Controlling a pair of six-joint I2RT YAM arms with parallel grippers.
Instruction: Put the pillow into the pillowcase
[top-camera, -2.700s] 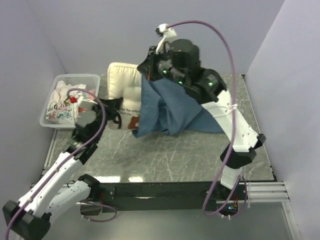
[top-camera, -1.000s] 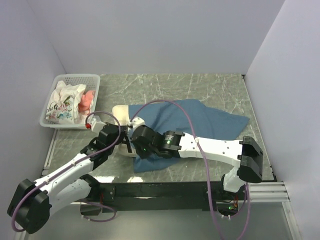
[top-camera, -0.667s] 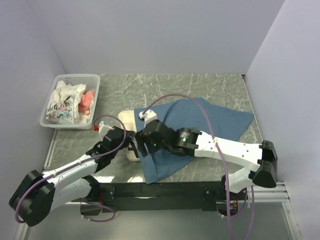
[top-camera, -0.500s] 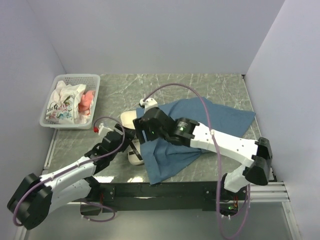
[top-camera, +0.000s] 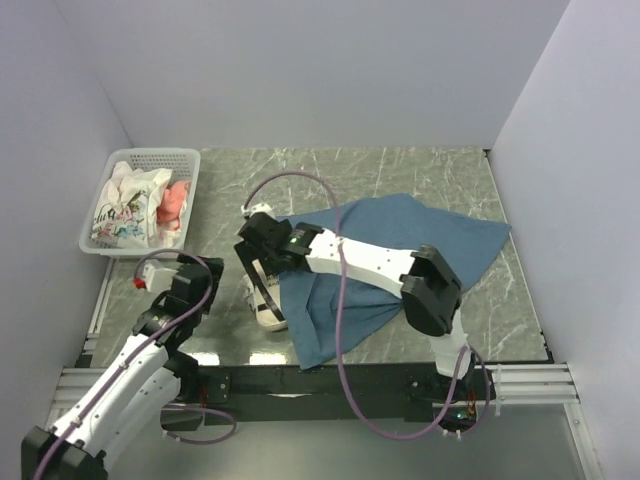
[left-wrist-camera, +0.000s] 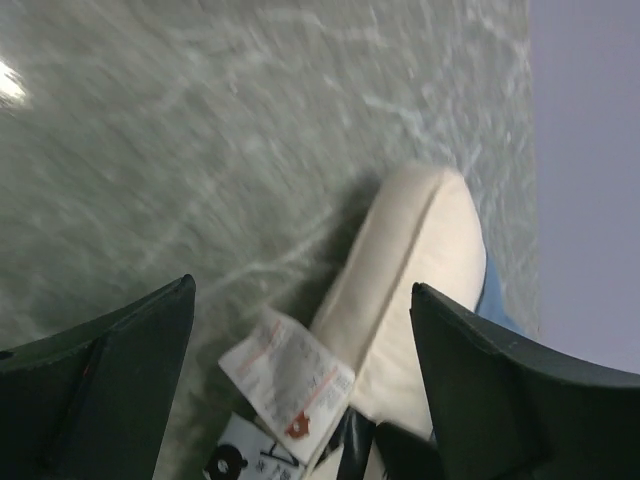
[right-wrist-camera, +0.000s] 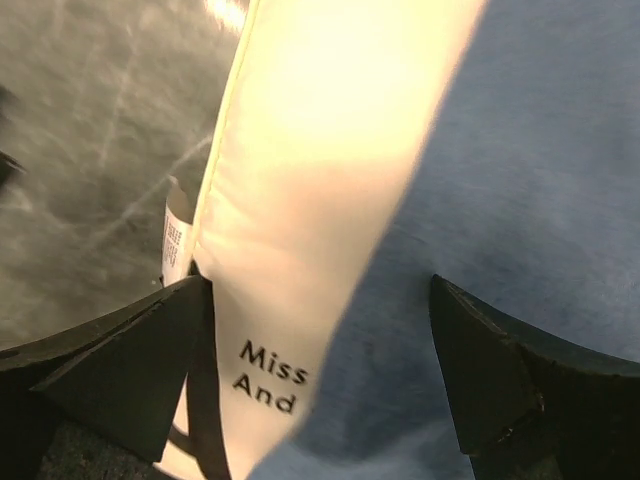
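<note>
I need my right gripper to grab the pillowcase's edge together with the pillow (right-wrist-camera: 310, 150) near the printed text (right-wrist-camera: 262, 390) next, so the pillowcase and the pillow move together when I pull.
The blue pillowcase (top-camera: 400, 250) lies wrinkled across the middle of the table with the pillow inside it. Only the left end of the cream pillow (top-camera: 268, 312) sticks out. My right gripper (top-camera: 262, 272) hovers open over that end. In the right wrist view its gripper (right-wrist-camera: 320, 285) straddles the edge where the cream pillow (right-wrist-camera: 310, 150), printed with black text (right-wrist-camera: 270, 375), meets the pillowcase (right-wrist-camera: 520, 180). My left gripper (top-camera: 196, 284) stands open to the left, apart from the pillow. Its wrist view shows the gripper (left-wrist-camera: 300, 288), the pillow end (left-wrist-camera: 410, 260) and a white label (left-wrist-camera: 290, 375).
A white basket (top-camera: 150, 158) sits at the back left. It holds white patterned cloth (top-camera: 125, 205) and a pink cloth (top-camera: 176, 200). Purple walls close in the left, back and right. The right arm's link (top-camera: 430, 290) lies across the pillowcase.
Both grippers have opened and let go. The left arm has drawn back left, away from the pillow. The right gripper has shifted left and farther back, over the pillow's exposed end.
</note>
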